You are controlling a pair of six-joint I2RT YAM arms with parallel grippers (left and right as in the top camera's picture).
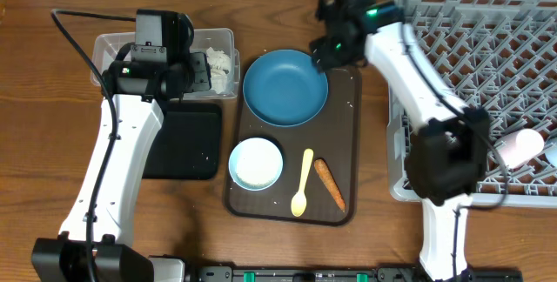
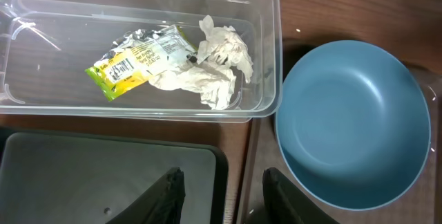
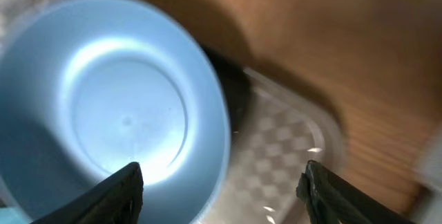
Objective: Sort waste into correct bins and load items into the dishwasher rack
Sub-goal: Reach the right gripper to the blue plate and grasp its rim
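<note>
I need to lower my right gripper before it closes on the dish's rim. My open fingers are above the dish's rim, with the rim between them but lower, so they would miss it if I closed now.
The dark blue dish [image 1: 285, 86] lies at the far end of the brown serving tray [image 1: 348, 134]. My right gripper [image 1: 326, 49] hovers at the dish's far right rim; in the right wrist view it [image 3: 221, 191] is open wide, with the dish [image 3: 110, 106] rim between its fingers and not pinched. My left gripper [image 2: 224, 198] is open and empty above the right part of the clear tub [image 2: 352, 120]. The clear tub [image 2: 269, 58] holds the yellow-green wrapper [image 2: 135, 61] and crumpled tissue [image 2: 217, 65]. White bowl [image 1: 256, 162], spoon [image 1: 303, 182] and carrot [image 1: 329, 184] lie on the serving tray.
The grey dishwasher rack [image 1: 474, 82] fills the right side, with a pink-white cup [image 1: 520, 147] lying in its near right part. The black tray [image 1: 183, 138] sits left of the serving tray, in front of the clear tub [image 1: 109, 51].
</note>
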